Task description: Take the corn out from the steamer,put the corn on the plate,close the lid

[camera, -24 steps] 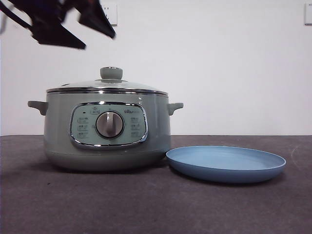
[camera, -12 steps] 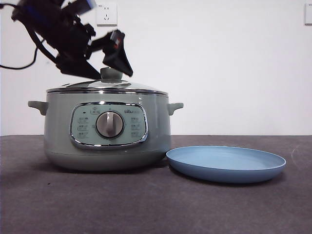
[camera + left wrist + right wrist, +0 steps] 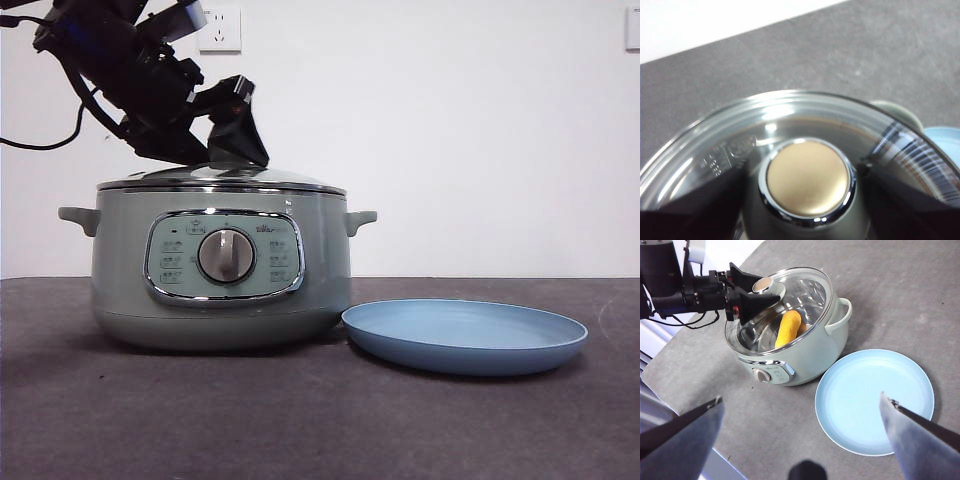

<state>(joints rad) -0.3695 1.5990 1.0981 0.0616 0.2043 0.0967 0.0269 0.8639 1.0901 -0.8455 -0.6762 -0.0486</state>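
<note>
The glass lid is far wider than my left gripper's open fingers, so I should grab its narrow knob [image 3: 807, 181] next.
The steamer [image 3: 220, 270] stands on the dark table with the glass lid [image 3: 220, 178] sitting on it. My left gripper [image 3: 215, 155] is down over the lid, open, with one jaw on each side of the knob [image 3: 807, 182], close to it. The front view hides the knob behind the jaws. The corn [image 3: 787, 329] lies inside the steamer [image 3: 805, 355], seen through the lid [image 3: 805, 295]. The light-blue plate [image 3: 465, 335] lies empty beside the steamer, also in the right wrist view [image 3: 875, 400]. My right gripper [image 3: 801, 397] is open and empty, high above the table.
A wall socket [image 3: 220, 28] is on the white wall behind. The table's edge [image 3: 690, 405] runs behind the steamer, on the side away from its panel. The left arm's cable [image 3: 40, 140] hangs at the far left.
My left gripper has come down from the upper left onto the lid, and its jaws now flank the knob. The lid, steamer and plate have stayed put.
</note>
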